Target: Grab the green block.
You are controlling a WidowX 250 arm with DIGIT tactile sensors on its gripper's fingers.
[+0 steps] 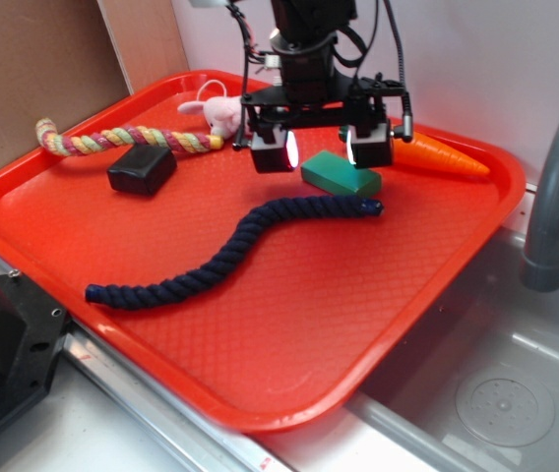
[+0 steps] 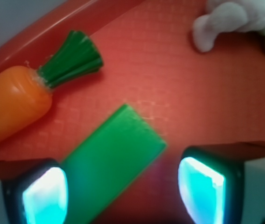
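The green block is off-centre between the robot's open fingers, closer to one than to the other, so the gripper should go about 2 cm across, toward the middle of the block, and about 1 cm lower before it closes on the block.
The green block lies flat on the red tray, between the black block and the carrot. My gripper hangs just above it, open, one finger on each side. In the wrist view the green block runs diagonally between the glowing pads, closer to the left one, with a gap of bare tray on the right. Nothing is held.
An orange carrot lies right of the block, close to the right finger. A black block, a multicoloured rope and a pink plush rabbit lie to the left. A dark blue rope crosses in front. A sink adjoins on the right.
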